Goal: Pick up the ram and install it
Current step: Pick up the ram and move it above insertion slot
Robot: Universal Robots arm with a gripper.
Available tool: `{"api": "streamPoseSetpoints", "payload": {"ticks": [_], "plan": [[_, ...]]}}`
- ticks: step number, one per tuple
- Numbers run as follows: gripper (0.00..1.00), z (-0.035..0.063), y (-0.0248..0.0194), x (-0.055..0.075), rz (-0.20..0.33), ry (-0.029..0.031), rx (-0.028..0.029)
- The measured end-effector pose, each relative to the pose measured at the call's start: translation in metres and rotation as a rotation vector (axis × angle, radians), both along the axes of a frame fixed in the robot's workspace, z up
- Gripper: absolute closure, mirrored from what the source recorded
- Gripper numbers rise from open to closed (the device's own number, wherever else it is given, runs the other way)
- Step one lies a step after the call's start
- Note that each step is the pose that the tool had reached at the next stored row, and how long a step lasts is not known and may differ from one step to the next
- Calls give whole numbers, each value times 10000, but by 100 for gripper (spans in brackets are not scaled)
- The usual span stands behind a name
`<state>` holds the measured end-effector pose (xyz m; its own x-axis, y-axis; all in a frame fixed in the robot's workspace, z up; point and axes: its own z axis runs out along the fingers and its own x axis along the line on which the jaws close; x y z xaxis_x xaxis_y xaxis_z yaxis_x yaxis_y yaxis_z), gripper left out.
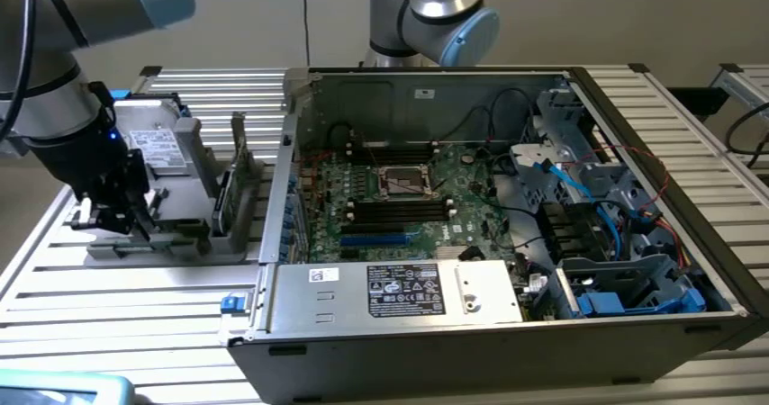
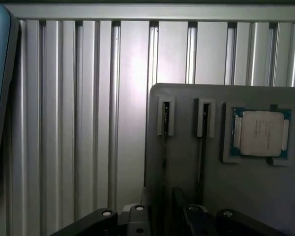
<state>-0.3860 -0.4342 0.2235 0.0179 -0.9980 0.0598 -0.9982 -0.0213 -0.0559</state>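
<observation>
I should next grab the ram by the open middle of its long edge, because grey holder blocks wrap the ends of the ram [image 2: 164, 162].
My gripper [image 1: 121, 220] hangs low over a grey fixture block [image 1: 180, 243] on the exterior view's left, beside the open computer case. In the wrist view the block [image 2: 187, 98] has two narrow slots. A thin dark edge runs along each slot, which I take for the ram [image 2: 164, 162] seen edge-on. My gripper [image 2: 158, 216] stands open, its dark fingers [image 2: 181, 204] on either side of the nearer slot's line, holding nothing. The motherboard [image 1: 397, 198] with its black memory slots and a blue expansion slot lies inside the case.
A processor chip [image 2: 260, 132] sits in a pocket of the fixture beside the slots. Thin upright boards [image 1: 229, 189] stand in the fixture, on the side near the case wall [image 1: 286, 153]. The base and shoulder of my own arm [image 1: 433, 18] stand behind the case. The table is ribbed aluminium [image 1: 121, 333].
</observation>
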Motion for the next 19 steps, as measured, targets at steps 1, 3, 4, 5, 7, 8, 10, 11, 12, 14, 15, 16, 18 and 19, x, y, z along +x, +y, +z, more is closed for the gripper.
{"api": "streamPoseSetpoints", "payload": {"ticks": [1, 3, 4, 5, 7, 8, 10, 11, 12, 14, 15, 16, 18, 19], "plan": [[69, 0, 0, 0, 0, -2, 0], [69, 0, -2, -1, 0, -1, 0], [69, 0, -2, -1, -1, -1, -1], [69, -2, -3, -4, -2, -2, -1], [69, -6, -7, -4, 0, 74, 43], [69, -11, -11, -4, -1, 128, 80], [69, -21, -17, -4, -1, 190, 164], [69, -30, -21, -4, -2, 207, 186], [69, -41, -25, -4, -3, 217, 190], [69, -70, -32, -4, -5, 240, 192], [69, -85, -35, -4, -7, 254, 193], [69, -98, -37, -4, -8, 266, 194], [69, -128, -40, -4, -11, 293, 202], [69, -143, -42, -4, -12, 301, 208]]}}
